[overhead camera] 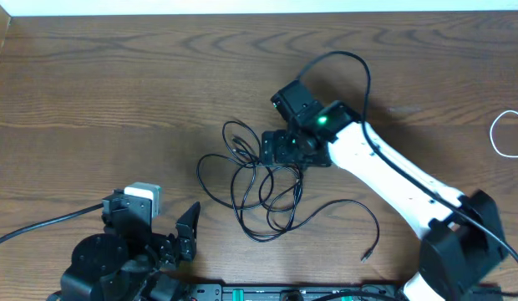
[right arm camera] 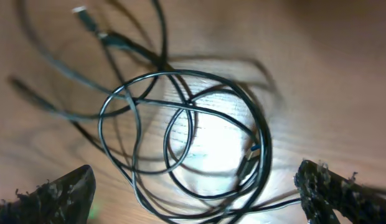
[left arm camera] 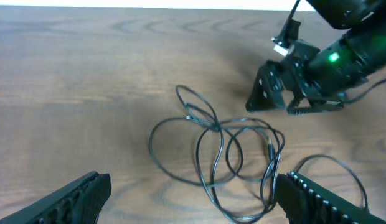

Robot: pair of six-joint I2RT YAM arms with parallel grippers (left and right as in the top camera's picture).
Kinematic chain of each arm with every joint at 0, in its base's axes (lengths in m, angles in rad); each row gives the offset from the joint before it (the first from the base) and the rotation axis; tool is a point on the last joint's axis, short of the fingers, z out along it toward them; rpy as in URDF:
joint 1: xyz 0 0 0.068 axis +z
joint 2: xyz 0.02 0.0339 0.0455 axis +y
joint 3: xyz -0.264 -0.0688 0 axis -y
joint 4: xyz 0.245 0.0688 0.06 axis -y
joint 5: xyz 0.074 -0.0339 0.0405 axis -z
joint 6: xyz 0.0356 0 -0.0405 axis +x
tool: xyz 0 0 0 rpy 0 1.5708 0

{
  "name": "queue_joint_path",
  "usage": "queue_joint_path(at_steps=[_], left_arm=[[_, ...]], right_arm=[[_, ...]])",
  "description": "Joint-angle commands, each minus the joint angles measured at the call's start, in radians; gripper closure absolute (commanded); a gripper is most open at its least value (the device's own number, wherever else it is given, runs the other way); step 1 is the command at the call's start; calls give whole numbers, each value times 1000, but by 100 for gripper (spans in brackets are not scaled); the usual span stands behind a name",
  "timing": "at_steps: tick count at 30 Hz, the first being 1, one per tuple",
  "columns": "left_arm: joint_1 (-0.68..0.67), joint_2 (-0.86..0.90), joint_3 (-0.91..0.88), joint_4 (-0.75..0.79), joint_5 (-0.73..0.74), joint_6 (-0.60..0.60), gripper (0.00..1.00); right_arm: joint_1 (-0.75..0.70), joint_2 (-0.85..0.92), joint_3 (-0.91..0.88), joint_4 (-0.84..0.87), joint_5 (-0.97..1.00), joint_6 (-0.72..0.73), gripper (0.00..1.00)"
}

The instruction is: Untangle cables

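My right gripper should pull the black cable free next, so it should grab that cable at the heap's outer loop (overhead camera: 300, 186), next to the plug (right arm camera: 264, 155).
Several thin black cables (overhead camera: 259, 188) lie in a tangled heap of loops mid-table. One strand trails right and ends in a small plug (overhead camera: 368, 254). A white cable (overhead camera: 510, 134) loops at the far right edge, apart from the heap. My right gripper (overhead camera: 280, 153) hangs open over the heap's upper right. In the right wrist view the loops (right arm camera: 180, 130) lie between and beyond its wide-spread fingers (right arm camera: 336, 186), and nothing is held. My left gripper (overhead camera: 185, 234) stands open near the front edge, left of the heap. Its wrist view shows the tangle (left arm camera: 218, 143) just ahead.
The right arm's white link (overhead camera: 393, 171) slants from the front right toward the heap. Its thicker black lead (overhead camera: 359, 75) arcs above it. The left arm's wrist and gripper fill the front left. The table's far edge (overhead camera: 259, 12) runs along the top.
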Motion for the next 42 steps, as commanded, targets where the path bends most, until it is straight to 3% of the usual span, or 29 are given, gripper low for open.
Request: queue_joint_path(at_steps=[1, 2, 5, 13, 16, 19, 22, 33, 34, 35, 38, 40, 42], left_arm=[[5, 5, 5, -16, -19, -14, 10], [5, 5, 0, -21, -19, -14, 10], [5, 8, 0, -31, -19, -14, 10], [5, 10, 0, -46, -19, -14, 10], [5, 10, 0, -48, -19, -14, 10], [5, 10, 0, -49, -19, -14, 10], [5, 10, 0, -50, -19, -14, 10], [5, 10, 0, -49, -3, -18, 10], [5, 10, 0, -50, -3, -18, 10], [5, 10, 0, -50, -3, -18, 9], [5, 10, 0, -50, -3, -18, 10], [5, 10, 0, -50, -3, -18, 10], [5, 10, 0, -50, -3, -18, 10]], right_arm=[[10, 26, 1, -23, -18, 399, 1], [15, 35, 0, -37, -19, 503, 1], [29, 47, -6, -51, -19, 626, 1], [102, 48, -40, -50, 22, 748, 3], [127, 48, -45, -50, 71, 759, 14], [150, 48, -45, -51, 130, 758, 40], [163, 48, -45, -51, 180, 745, 51], [167, 49, -106, -37, 281, 718, 50], [167, 49, -119, -24, 282, 717, 55], [168, 49, -130, -13, 281, 717, 69], [167, 49, -152, 6, 278, 711, 79], [167, 49, -152, 37, 269, 634, 99], [167, 49, -144, 102, 242, 482, 99]])
